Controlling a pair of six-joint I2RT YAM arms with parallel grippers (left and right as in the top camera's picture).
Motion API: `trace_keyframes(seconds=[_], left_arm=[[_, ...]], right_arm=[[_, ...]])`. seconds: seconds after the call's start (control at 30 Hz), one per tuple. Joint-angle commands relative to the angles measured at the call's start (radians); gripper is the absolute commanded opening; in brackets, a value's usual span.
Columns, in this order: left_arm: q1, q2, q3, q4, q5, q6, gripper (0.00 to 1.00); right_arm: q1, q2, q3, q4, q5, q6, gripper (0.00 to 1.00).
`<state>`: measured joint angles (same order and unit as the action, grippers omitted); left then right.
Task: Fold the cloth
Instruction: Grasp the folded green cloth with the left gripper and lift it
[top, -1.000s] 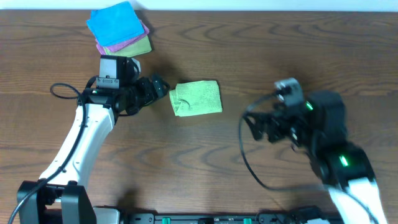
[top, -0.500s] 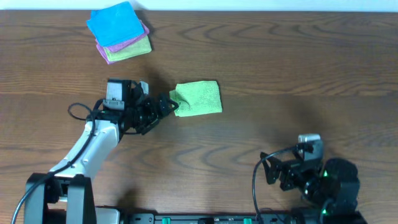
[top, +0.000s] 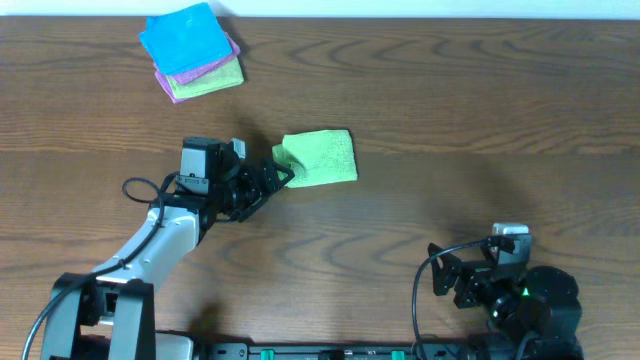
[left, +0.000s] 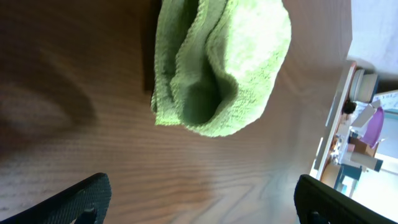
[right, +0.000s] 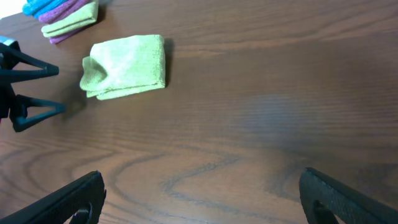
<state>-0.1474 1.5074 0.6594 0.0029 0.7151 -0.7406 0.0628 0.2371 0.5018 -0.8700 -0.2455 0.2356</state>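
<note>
I will grab the folded lime-green cloth by its bunched edge (top: 285, 162) (left: 209, 113) with my left gripper, so that the square stays free to lay on the stack.
The lime-green cloth (top: 320, 157) lies folded into a small square near the middle of the table, with a bunched fold at its left edge. It also shows in the left wrist view (left: 217, 62) and in the right wrist view (right: 127, 65). My left gripper (top: 278, 174) is open and empty, its fingertips just left of the cloth's lower left corner; in its own view the jaws (left: 202, 199) are spread wide over bare wood. My right gripper (top: 450, 285) is open and empty, drawn back at the front right edge, far from the cloth; its jaws (right: 202, 196) are wide apart.
A stack of folded cloths with a bright blue one (top: 185, 38) on top, over pink-purple and yellow-green ones, sits at the back left; it also shows in the right wrist view (right: 62, 15). The table is dark wood (top: 480, 120).
My left gripper has moved right and toward the front, up to the cloth's left edge. My right arm has pulled back from mid-table to the front right edge.
</note>
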Motion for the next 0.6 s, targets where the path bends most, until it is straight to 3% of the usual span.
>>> trace_keyframes(seconds=[0.0, 0.57], left_arm=[[-0.015, 0.016, -0.010, 0.035, -0.044, -0.039, 0.95], [-0.113, 0.260, -0.010, 0.363, -0.074, -0.243, 0.95]], right_arm=[[-0.007, -0.008, -0.006, 0.001, 0.013, 0.019, 0.99], [-0.007, -0.008, -0.006, 0.001, 0.013, 0.019, 0.99]])
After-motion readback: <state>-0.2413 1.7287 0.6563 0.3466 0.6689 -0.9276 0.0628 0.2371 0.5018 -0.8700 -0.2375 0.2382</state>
